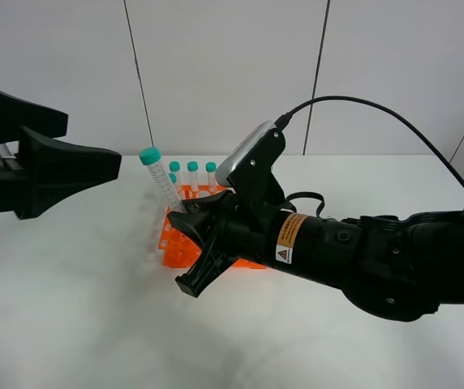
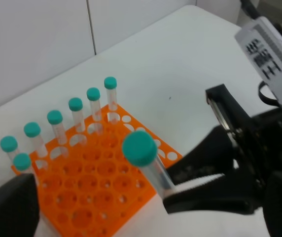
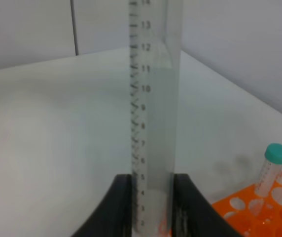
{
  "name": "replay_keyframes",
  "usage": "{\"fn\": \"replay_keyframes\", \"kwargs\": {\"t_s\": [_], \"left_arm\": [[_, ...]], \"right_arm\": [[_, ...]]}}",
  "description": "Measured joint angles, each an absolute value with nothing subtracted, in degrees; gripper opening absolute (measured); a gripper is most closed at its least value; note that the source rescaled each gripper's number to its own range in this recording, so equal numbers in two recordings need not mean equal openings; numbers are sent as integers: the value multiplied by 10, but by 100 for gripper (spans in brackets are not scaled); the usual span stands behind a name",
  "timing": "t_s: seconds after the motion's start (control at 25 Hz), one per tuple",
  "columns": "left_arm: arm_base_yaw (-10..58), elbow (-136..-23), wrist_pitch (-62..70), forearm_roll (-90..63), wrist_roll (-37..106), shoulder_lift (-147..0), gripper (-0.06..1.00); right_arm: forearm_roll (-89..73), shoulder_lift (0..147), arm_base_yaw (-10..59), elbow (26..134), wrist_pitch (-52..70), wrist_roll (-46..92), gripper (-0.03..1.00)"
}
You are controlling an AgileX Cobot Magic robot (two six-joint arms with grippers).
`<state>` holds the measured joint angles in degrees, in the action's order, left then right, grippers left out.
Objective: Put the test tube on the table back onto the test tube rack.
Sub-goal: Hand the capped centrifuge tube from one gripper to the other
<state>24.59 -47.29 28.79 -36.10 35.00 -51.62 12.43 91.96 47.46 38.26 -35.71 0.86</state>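
My left gripper grabs the test tube by its teal cap (image 1: pixel 150 156) next, to put it back onto the orange test tube rack (image 1: pixel 175 247).
The test tube (image 1: pixel 165 185), clear with a teal cap, hangs tilted over the near left part of the orange test tube rack (image 1: pixel 175 247), its cap leaning left. My right gripper (image 1: pixel 185 220) is shut on its lower end. In the right wrist view the tube (image 3: pixel 151 98) stands between the black fingers (image 3: pixel 121 207). My left gripper (image 1: pixel 94 144) hovers open to the left of the tube, apart from it. The left wrist view looks down on the held tube (image 2: pixel 140 148) and the rack (image 2: pixel 96 192). The rack stands on the white table (image 1: pixel 70 324).
Several more teal-capped tubes (image 1: pixel 192 174) stand along the rack's far row and are seen again in the left wrist view (image 2: pixel 75 116). My right arm (image 1: pixel 362 251) lies across the table's right half, and its cable (image 1: pixel 394 121) arcs above it.
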Motion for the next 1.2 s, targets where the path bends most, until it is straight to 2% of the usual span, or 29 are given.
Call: {"fn": "replay_keyframes", "kwargs": {"t_s": [0.64, 1.08, 1.12, 1.2], "left_arm": [[246, -476, 241, -478, 450, -663, 100], [246, -477, 227, -513, 497, -674, 100], [246, -477, 227, -513, 497, -674, 98], [246, -477, 227, -513, 497, -674, 86]], "right_arm": [[124, 920, 475, 383, -358, 19, 0], [124, 920, 475, 383, -358, 19, 0], [124, 920, 475, 383, -358, 19, 0], [124, 920, 475, 383, -358, 19, 0]]}}
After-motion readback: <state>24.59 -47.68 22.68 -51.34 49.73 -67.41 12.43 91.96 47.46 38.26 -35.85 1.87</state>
